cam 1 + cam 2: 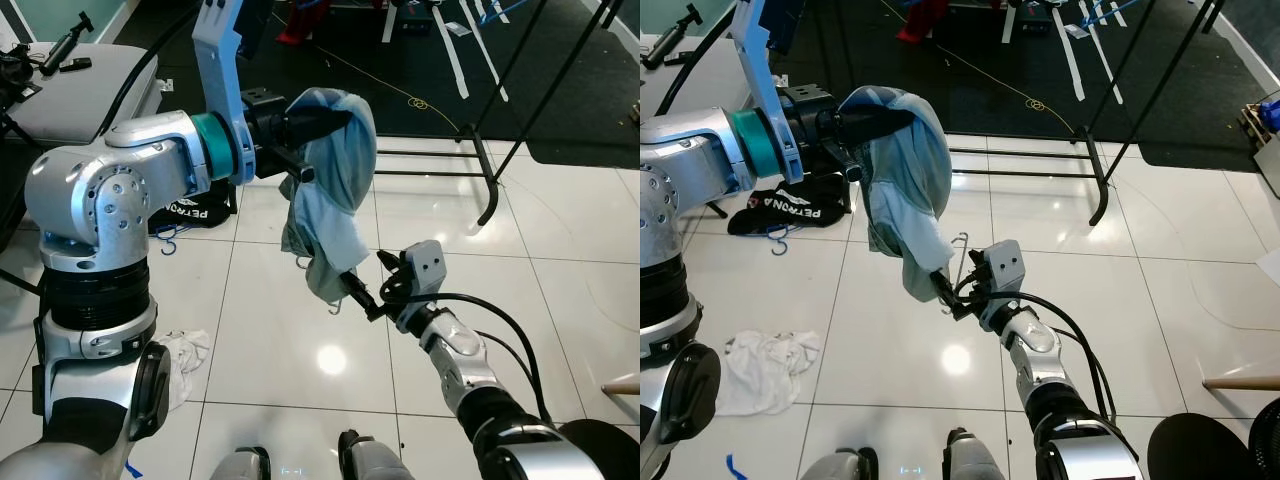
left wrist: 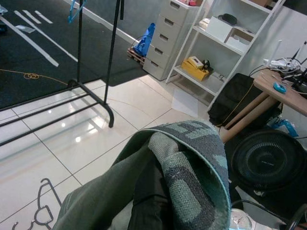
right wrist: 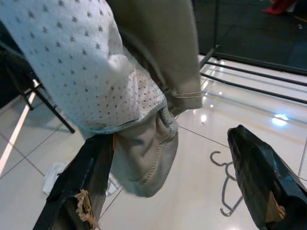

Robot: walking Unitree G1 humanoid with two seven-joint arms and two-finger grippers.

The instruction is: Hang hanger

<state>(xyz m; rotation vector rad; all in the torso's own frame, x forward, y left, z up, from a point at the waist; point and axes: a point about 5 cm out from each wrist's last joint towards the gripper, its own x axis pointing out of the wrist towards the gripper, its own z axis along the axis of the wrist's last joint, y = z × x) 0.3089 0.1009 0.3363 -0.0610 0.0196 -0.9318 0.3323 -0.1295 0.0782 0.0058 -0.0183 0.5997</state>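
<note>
The garment's upper folds are bunched over my left gripper. My right gripper will pinch the garment by its loose lower hem (image 1: 330, 284) next.
A pale blue-grey garment (image 1: 335, 180) hangs in the air, draped over the black fingers of my left gripper (image 1: 325, 122), which is shut on its upper folds; in the left wrist view the cloth (image 2: 182, 163) covers the fingers. My right gripper (image 1: 358, 298) is at the garment's lower hem, open, with its fingers (image 3: 81, 187) wide apart and the hem (image 3: 148, 158) beside one of them. A thin wire hanger (image 1: 959, 244) lies on the white tiles just behind the right gripper, and the hanger (image 3: 224, 184) also lies between the fingers in the right wrist view.
A black clothes rack (image 1: 492, 170) stands ahead to the right, at the edge of the dark carpet. A black bag (image 1: 195, 212) with a blue hanger (image 1: 170, 245) lies to the left, a white cloth (image 1: 185, 365) by my left leg. A grey table (image 1: 80, 95) is far left.
</note>
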